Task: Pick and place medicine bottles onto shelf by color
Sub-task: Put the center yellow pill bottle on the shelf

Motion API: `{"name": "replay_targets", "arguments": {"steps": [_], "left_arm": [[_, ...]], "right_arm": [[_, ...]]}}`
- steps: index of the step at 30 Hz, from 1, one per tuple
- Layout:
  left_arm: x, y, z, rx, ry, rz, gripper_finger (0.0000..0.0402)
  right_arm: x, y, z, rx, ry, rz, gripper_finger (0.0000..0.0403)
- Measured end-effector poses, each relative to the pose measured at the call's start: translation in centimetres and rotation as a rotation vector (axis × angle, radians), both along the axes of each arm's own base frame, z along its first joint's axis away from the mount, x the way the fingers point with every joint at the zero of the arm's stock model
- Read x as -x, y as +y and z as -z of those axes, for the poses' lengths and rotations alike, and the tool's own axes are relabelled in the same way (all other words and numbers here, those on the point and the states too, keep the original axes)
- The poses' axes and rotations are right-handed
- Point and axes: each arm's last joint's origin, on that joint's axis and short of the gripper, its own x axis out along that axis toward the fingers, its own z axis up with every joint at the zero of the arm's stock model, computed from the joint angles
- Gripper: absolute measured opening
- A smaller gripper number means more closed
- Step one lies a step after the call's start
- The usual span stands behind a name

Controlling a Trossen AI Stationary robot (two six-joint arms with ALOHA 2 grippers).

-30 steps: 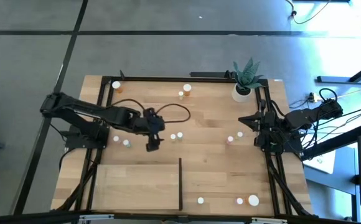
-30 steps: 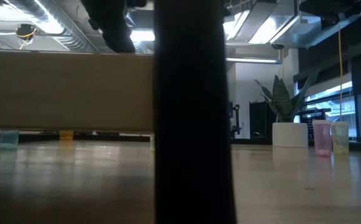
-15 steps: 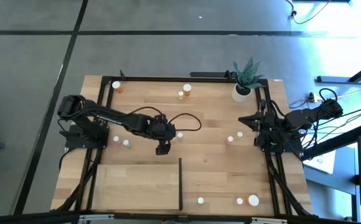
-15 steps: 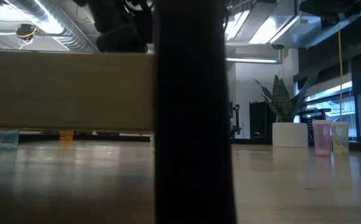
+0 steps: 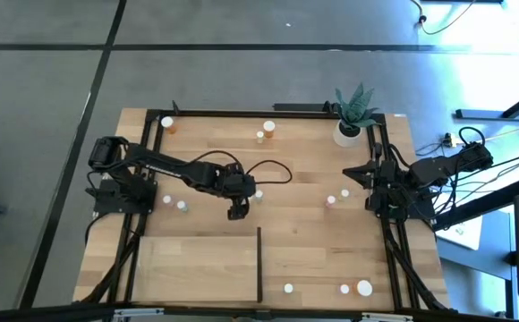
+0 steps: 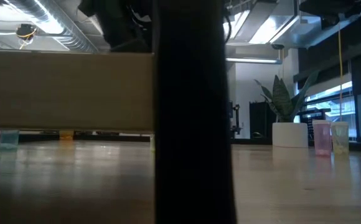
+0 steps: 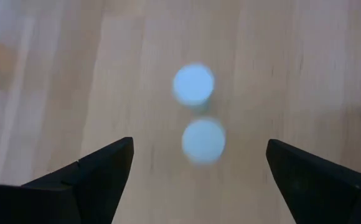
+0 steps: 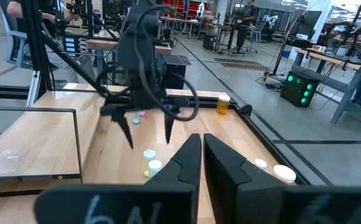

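The medicine bottle needs to go on the shelf, so my left gripper should next grab its body just under the cap (image 7: 201, 159).
Several small white-capped medicine bottles stand upright on their bases around the table. Two of them (image 7: 193, 84) (image 7: 203, 140) stand side by side at mid-table. My left gripper (image 5: 235, 211) hangs open just above them, pointing steeply down, its fingers (image 7: 99, 174) apart on either side and touching nothing. The right wrist view shows the same open gripper (image 8: 149, 132) over the pair (image 8: 152, 159). The shelf (image 5: 197, 268), a pale wood panel with a black upright strip (image 5: 259, 264), lies at the near edge. My right gripper (image 8: 202, 155) waits shut at the table's right side.
A potted spiky plant (image 5: 353, 116) stands at the far right. Other bottles: an orange one (image 5: 167, 122) far left, two (image 5: 265, 131) at the far middle, two (image 5: 174, 203) by the left arm's base, two (image 5: 338, 197) near my right gripper, three (image 5: 344, 288) near right.
My left gripper has moved toward the table's right edge and down, arriving over the two bottles at mid-table. It has stayed open. The bottles have not moved.
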Motion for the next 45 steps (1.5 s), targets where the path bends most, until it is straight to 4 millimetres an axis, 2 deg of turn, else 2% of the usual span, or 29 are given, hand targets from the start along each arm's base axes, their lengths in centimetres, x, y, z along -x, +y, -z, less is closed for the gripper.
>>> {"name": "replay_targets", "arguments": {"steps": [6, 13, 22, 28, 33, 45], "left_arm": [[-0.2, 0.1, 1.0, -0.008, 0.037, 0.0, 0.0361], [-0.3, 0.2, 1.0, -0.018, 0.032, -0.003, 0.0361], [-1.2, 0.1, 3.2, -0.023, 0.068, 0.005, 0.0361], [-1.3, 0.1, 3.2, -0.031, 0.059, 0.008, 0.0358], [-1.3, 0.1, 3.2, -0.032, 0.058, 0.007, 0.0332], [-1.3, 0.1, 3.3, -0.033, 0.059, 0.008, 0.0241]], "right_arm": [[0.0, 0.0, 0.1, 0.006, 0.012, -0.001, 0.0022], [0.0, 0.0, 0.1, 0.006, 0.012, 0.0, 0.0022], [0.0, 0.0, 0.1, 0.006, 0.012, 0.0, 0.0022], [0.0, 0.0, 0.1, 0.006, 0.012, 0.0, 0.0022], [0.0, 0.0, 0.1, 0.006, 0.012, 0.0, 0.0022], [0.0, 0.0, 0.1, 0.006, 0.013, 0.0, 0.0022]]}}
